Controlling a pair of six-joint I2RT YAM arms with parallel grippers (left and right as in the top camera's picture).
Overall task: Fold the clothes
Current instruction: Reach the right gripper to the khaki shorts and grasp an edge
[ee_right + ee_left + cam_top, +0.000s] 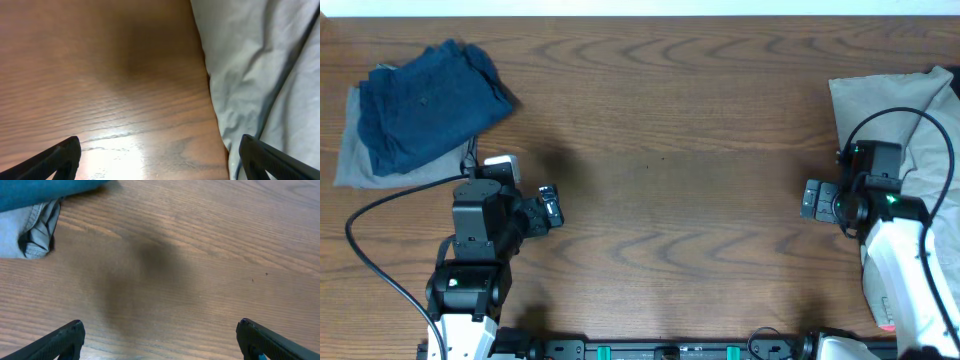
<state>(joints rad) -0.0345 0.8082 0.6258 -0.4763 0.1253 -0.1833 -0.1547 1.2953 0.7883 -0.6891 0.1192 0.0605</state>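
Note:
My right gripper will grab the crumpled khaki garment by its edge facing the empty wood, to drag it inward for folding.
A folded dark blue garment (pixel 425 98) lies on a folded grey garment (pixel 350 155) at the table's back left; both show at the top left of the left wrist view, blue (pixel 40 187) over grey (pixel 25 232). A light khaki-grey garment (pixel 910 110) lies crumpled at the right edge and fills the right side of the right wrist view (pixel 260 75). My left gripper (pixel 552 208) (pixel 160 340) is open and empty over bare wood, right of the folded pile. My right gripper (pixel 812 199) (pixel 160 160) is open and empty at the khaki garment's left edge, one finger over the fabric.
The wooden table (pixel 670 150) spans the view. A black cable runs from the left arm (pixel 380 210) and another loops over the khaki garment by the right arm (pixel 920 125). A black rail (pixel 670 350) lines the front edge.

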